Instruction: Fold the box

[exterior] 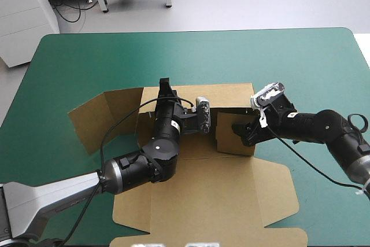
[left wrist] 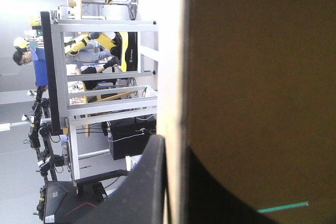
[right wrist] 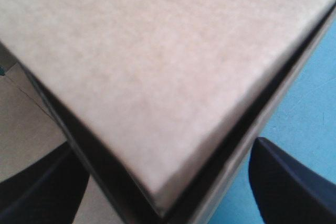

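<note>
My right gripper grips the box's side by its top edge [right wrist: 269, 100] next, to fold the box's side up square with the box's back side.
The brown box [exterior: 202, 195] lies partly folded mid-table, its lid flat toward the near edge. My left gripper [exterior: 165, 89] is at the raised back wall [exterior: 228, 96]; in the left wrist view it [left wrist: 176, 182] is shut on that wall's edge [left wrist: 176, 51], with a black finger [left wrist: 144, 182] on either side of the board. My right gripper [exterior: 240, 131] is at an upright side flap [exterior: 226, 134]. In the right wrist view it [right wrist: 168, 195] stands open, the flap's corner [right wrist: 157, 66] between its fingers [right wrist: 289, 187] without being pinched.
The box's left side panel [exterior: 104, 118] lies spread out, tilted up slightly, toward the table's left. Bare teal-green cover [exterior: 312, 67] stretches beyond the box to the far edge and to the right. Teal-green cover [right wrist: 310, 108] also shows beside the flap.
</note>
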### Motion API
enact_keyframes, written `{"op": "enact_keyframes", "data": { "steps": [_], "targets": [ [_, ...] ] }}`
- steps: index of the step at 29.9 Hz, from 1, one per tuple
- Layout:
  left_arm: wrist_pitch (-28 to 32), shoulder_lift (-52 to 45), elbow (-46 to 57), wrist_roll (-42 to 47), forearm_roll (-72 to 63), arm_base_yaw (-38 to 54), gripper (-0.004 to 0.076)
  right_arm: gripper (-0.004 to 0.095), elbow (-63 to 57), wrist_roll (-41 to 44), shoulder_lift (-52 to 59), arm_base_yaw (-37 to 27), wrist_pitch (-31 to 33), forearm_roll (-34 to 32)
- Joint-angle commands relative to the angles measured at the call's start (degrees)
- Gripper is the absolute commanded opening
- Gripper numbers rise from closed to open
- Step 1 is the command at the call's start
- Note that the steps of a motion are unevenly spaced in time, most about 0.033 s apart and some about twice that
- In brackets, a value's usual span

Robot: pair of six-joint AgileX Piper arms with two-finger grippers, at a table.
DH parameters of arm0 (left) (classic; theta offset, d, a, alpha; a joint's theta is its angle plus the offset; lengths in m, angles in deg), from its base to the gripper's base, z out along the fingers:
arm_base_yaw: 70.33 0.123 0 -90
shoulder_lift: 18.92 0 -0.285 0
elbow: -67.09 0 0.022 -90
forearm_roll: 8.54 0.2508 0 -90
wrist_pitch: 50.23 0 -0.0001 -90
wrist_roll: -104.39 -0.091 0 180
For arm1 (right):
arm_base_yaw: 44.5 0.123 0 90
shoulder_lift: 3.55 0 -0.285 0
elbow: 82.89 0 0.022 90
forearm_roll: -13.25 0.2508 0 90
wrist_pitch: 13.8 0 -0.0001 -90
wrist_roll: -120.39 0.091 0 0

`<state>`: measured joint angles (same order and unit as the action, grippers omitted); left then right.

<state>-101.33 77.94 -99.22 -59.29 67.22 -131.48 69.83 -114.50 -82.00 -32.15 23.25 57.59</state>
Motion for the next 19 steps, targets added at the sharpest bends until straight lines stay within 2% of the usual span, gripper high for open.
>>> {"op": "enact_keyframes", "data": {
  "steps": [1, 3, 8, 11, 15, 17, 19],
  "targets": [
    [-0.1, -2.0, -0.8, 0.0, -2.4, -0.3, -0.0031, 0.0599, 1.9, 0.5, 1.0, 0.2, -3.0, 0.8],
    [-0.1, -2.0, -0.8, 0.0, -2.4, -0.3, -0.0031, 0.0501, 1.9, 0.5, 1.0, 0.2, -3.0, 1.0],
    [0.3, -2.0, -0.8, 0.0, -2.4, -0.3, -0.0031, 0.0159, 1.9, 0.2, 1.0, 0.2, -2.5, 1.1],
    [0.3, -2.0, -0.8, 0.0, -2.4, -0.3, -0.0031, 0.0000, 1.9, -1.5, 1.0, 0.2, -1.4, 2.5],
    [1.0, -2.0, -0.8, 0.0, -2.4, -0.3, -0.0021, -0.0020, 1.9, -3.2, 1.0, 0.2, -1.0, 4.5],
    [1.9, -2.0, -0.8, 0.0, -2.4, -0.3, 0.0031, -0.0019, 1.9, -3.2, 1.0, 0.2, -1.5, 5.2],
    [1.5, -2.0, -1.1, 0.0, -2.4, -0.4, 0.0134, -0.0019, 1.9, -2.6, 1.0, 0.2, -2.0, 5.3]
  ]
}}
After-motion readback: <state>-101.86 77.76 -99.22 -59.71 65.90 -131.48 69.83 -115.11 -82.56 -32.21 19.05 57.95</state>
